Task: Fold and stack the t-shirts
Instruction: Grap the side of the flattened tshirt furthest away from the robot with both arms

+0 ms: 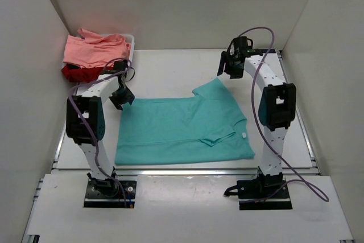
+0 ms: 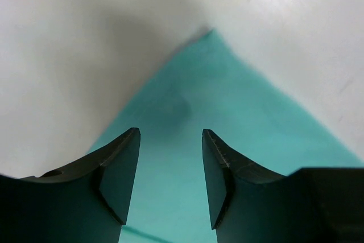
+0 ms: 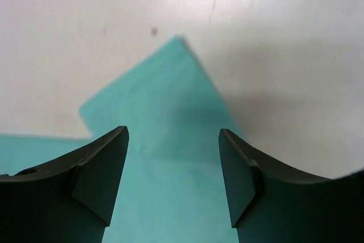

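Note:
My right gripper picks up the teal t-shirt's far sleeve at its outer corner (image 1: 216, 81) (image 3: 180, 47) next, to fold the t-shirt's far side to its near side.
The teal t-shirt (image 1: 182, 129) lies spread flat on the white table, with a sleeve folded in at its near right. My left gripper (image 1: 123, 98) is open just above the shirt's far left corner (image 2: 216, 101), nothing between its jaws; it also shows in the left wrist view (image 2: 170, 140). My right gripper (image 1: 227, 70) is open above the far right sleeve (image 3: 165, 101) and holds nothing; it also shows in the right wrist view (image 3: 173, 138). The salmon pink t-shirt (image 1: 94, 49) and the dark red t-shirt (image 1: 77, 73) lie crumpled in a heap at the back left.
A white plastic basket (image 1: 132, 39) holds the pink and red shirts in the back left corner. White walls close in the table at the left, back and right. Bare table (image 1: 170, 72) lies between the two grippers beyond the shirt.

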Tool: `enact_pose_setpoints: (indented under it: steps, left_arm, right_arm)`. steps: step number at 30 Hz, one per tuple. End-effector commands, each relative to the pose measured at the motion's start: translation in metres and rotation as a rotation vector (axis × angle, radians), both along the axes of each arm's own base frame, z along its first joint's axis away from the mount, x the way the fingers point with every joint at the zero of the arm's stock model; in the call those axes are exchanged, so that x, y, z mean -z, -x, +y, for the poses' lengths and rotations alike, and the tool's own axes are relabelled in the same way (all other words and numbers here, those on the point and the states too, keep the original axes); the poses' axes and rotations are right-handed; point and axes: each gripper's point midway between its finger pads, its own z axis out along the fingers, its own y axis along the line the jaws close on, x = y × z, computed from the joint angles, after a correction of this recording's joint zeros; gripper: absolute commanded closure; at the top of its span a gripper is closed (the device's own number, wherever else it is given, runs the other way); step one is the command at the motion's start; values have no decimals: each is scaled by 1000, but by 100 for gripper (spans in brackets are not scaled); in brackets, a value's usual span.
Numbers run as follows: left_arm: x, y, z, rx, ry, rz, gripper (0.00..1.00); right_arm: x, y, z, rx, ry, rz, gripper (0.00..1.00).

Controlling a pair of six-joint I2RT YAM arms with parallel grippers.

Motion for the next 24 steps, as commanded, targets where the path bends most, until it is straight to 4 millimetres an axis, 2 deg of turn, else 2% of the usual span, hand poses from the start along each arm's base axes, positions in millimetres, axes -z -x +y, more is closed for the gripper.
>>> enact_pose_setpoints:
  steps: [1,3,4,6,7,9,12,13,14,17,18,19,22,23,24]
  left_arm:
    - [-12,-38,12,-20,-70,-86,41]
    - [-9,-48,13,-29,-61,-96,41]
    - [-3,-51,13,-30,-66,-87,40]
    - [0,-56,11,-31,-66,-79,40]
    - [11,-55,13,-26,-82,-52,40]
    - [18,-54,12,-23,-85,-32,39]
    - [40,-40,16,-22,-94,36,39]
    - [38,-45,15,-23,-90,21,39]
    - [44,-43,15,-25,-75,30,41]
    - [52,-43,12,-13,-59,43,58]
    - [53,-43,10,-2,-54,48,59]
    - [55,-42,10,-5,-55,56,65]
    - [57,-44,9,3,-34,62,61]
    - [56,-45,9,2,-23,60,54]
    - [58,-44,9,-4,-12,66,51]
  right_arm:
    - [-25,-47,-7,9,47,-113,37]
    - [-7,-58,-14,24,66,-86,36]
    - [-7,-62,-10,21,60,-90,35]
    - [10,-63,-18,30,66,-53,33]
    - [17,-62,-21,32,70,-37,31]
    - [27,-61,-22,31,70,-23,30]
    - [41,-58,-14,12,68,3,29]
    - [45,-56,-10,4,68,14,29]
    - [48,-55,-8,0,66,22,30]
    - [61,-51,7,-27,63,43,30]
    - [71,-50,8,-27,69,61,30]
    - [72,-49,11,-31,75,60,31]
    - [84,-46,19,-43,72,83,33]
    - [86,-44,21,-53,71,90,37]
    - [87,-45,21,-52,73,88,40]
